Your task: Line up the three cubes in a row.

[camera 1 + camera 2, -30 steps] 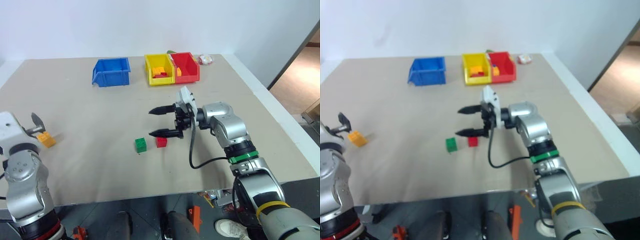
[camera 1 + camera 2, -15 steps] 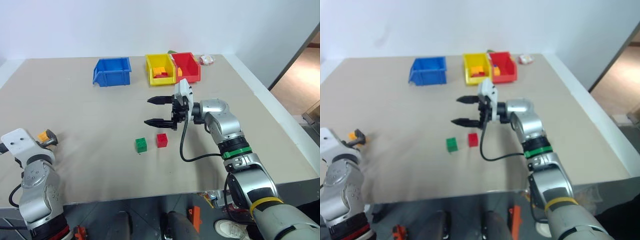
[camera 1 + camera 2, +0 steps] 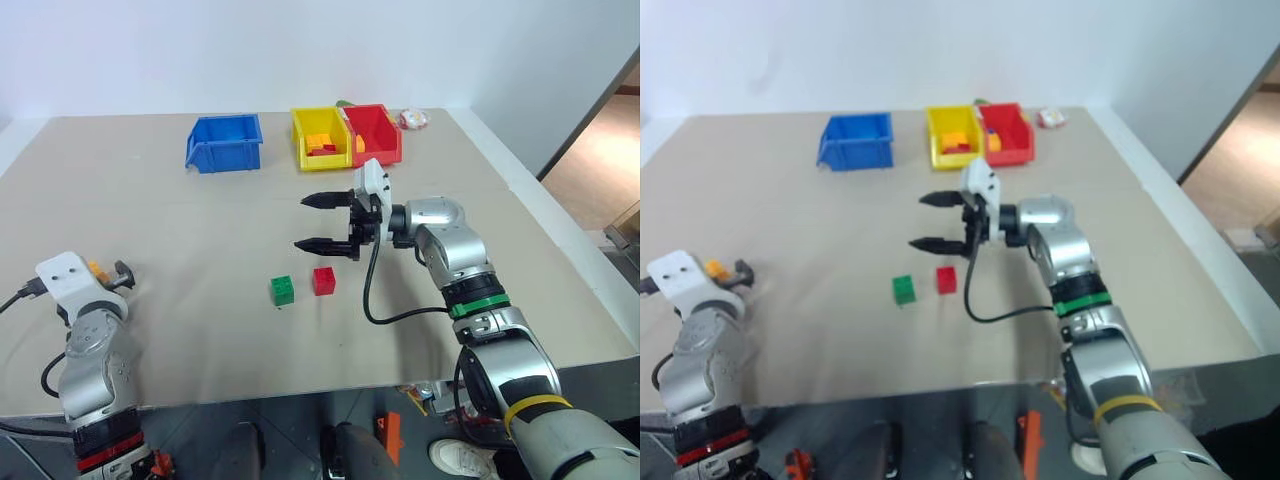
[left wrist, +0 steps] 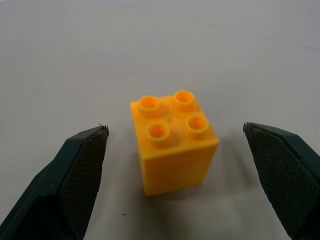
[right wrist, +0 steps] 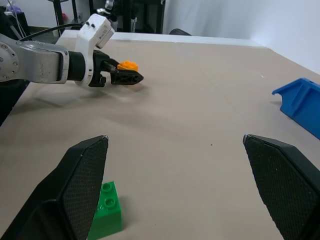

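Observation:
My left gripper closes on the orange-yellow cube (image 3: 97, 268) (image 4: 172, 140) next, since its fingers reach down beside the cube on the tabletop.
The orange-yellow cube (image 4: 172, 140) stands on the table at the left, between the spread fingers of my left gripper (image 4: 175, 128), which is open and not touching it. The head view shows this cube (image 3: 97, 268) half hidden behind the left gripper (image 3: 112, 278). The green cube (image 3: 282, 290) and the red cube (image 3: 323, 281) sit side by side at mid-table. My right gripper (image 3: 302, 222) hovers open just behind the red cube, pointing left, with nothing in it. The green cube (image 5: 106, 215) lies below its lower finger.
At the table's far edge stand a blue bin (image 3: 223, 142), a yellow bin (image 3: 320, 140) with heaped bricks and a red bin (image 3: 372, 133). A small white-and-red object (image 3: 411, 119) lies beside the red bin. A black cable hangs from my right wrist.
My left arm has come down, to the right and toward the near edge, so its open fingers now flank the orange-yellow cube. The right gripper's tips have tilted slightly up, away from the red cube. The cubes have not moved.

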